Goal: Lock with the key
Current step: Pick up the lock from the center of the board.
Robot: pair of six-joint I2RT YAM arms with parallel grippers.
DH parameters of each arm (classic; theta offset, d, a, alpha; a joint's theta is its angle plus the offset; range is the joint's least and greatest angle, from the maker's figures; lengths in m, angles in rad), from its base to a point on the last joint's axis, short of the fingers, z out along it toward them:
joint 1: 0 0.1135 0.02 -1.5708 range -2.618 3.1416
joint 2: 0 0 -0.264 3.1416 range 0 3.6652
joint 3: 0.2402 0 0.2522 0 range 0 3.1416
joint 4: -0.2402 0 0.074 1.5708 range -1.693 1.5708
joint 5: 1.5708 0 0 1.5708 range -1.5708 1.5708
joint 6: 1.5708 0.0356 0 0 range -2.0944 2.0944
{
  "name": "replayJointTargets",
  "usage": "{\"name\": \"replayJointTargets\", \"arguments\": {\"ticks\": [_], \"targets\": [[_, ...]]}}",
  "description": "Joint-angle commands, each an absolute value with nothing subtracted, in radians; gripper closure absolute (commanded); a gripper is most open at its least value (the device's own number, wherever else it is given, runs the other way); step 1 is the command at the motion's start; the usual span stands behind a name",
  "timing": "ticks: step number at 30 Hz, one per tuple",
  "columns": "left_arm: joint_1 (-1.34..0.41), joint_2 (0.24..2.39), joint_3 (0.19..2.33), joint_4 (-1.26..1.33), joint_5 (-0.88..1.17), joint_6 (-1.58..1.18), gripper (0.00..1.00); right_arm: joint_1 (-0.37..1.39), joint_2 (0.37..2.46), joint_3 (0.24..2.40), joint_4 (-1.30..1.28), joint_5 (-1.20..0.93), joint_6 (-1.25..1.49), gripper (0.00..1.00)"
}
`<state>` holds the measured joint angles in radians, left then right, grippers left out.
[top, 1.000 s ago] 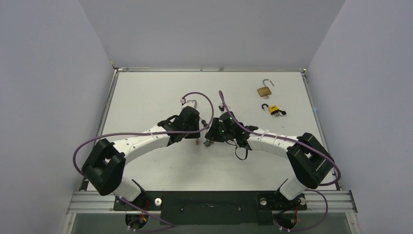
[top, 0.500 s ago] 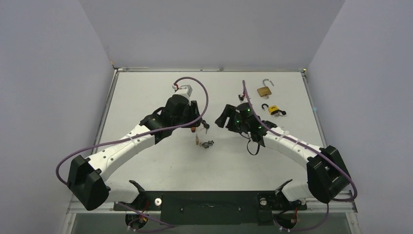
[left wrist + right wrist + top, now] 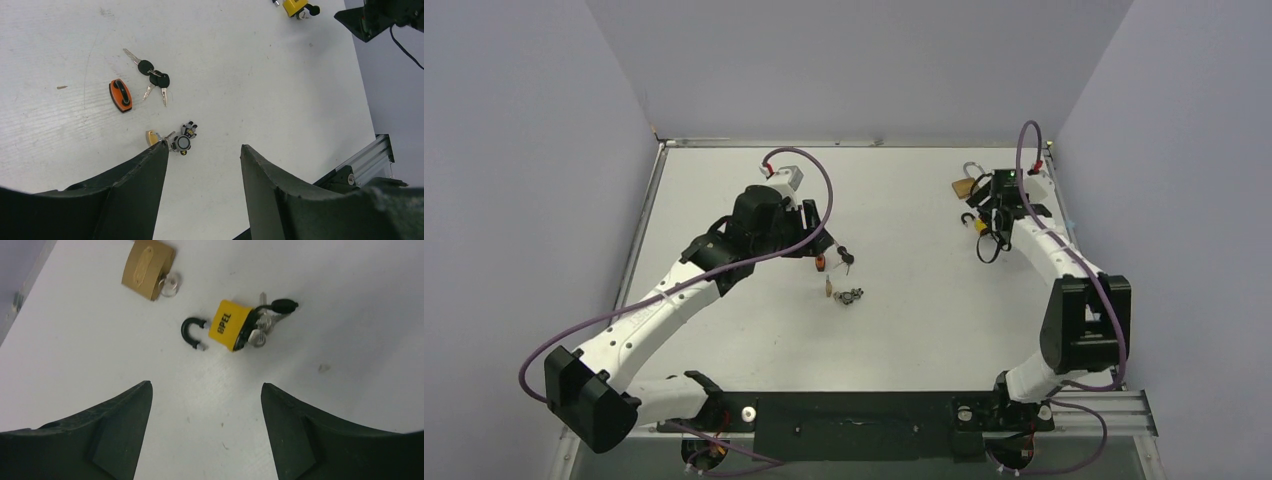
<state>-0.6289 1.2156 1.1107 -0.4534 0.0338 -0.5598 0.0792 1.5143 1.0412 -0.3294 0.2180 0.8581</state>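
Note:
I should next grab the yellow padlock by its body (image 3: 981, 227) (image 3: 231, 325) with my right gripper. The open black shackle then stays free for handing to my left gripper.
A yellow padlock (image 3: 230, 326) lies on the table with its black shackle swung open and a black-headed key (image 3: 280, 305) in its base. My right gripper (image 3: 206, 384) hovers open just short of it, nothing between the fingers. From above, the right gripper (image 3: 982, 205) hides most of that padlock (image 3: 972, 222). Further left, my left gripper (image 3: 205, 145) also stands open and empty. At its left fingertip a small grey figurine keyring (image 3: 182, 142) with a brass-headed key (image 3: 151, 137) rests mid-table (image 3: 849, 294).
A brass padlock (image 3: 147, 269) with an open shackle (image 3: 965, 186) lies at the far right, beyond the yellow one. An orange tag (image 3: 120, 94) and a bunch of black-headed keys (image 3: 155, 80) lie under the left wrist. The table's right edge runs close by the right arm.
Both grippers opened and drew apart, leaving the small grey figurine keyring on the table. The right arm swung to the far right over the padlocks; the left rose.

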Motion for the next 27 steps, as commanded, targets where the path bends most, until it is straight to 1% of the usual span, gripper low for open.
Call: {"name": "replayJointTargets", "arguments": {"ticks": [1, 12, 20, 27], "targets": [[-0.601, 1.18, 1.159, -0.449, 0.101, -0.532, 0.47, 0.032, 1.664, 1.211, -0.421, 0.297, 0.933, 0.25], [-0.56, 1.165, 1.153, -0.448, 0.142, -0.536, 0.47, -0.033, 1.891, 1.395, -0.501, 0.292, 0.995, 0.28], [-0.552, 1.171, 1.153, -0.445, 0.156, -0.545, 0.46, -0.039, 1.993, 1.448, -0.516, 0.264, 1.009, 0.31], [-0.55, 1.178, 1.15, -0.441, 0.159, -0.556, 0.46, -0.034, 2.026, 1.451, -0.516, 0.251, 0.998, 0.4]]}}
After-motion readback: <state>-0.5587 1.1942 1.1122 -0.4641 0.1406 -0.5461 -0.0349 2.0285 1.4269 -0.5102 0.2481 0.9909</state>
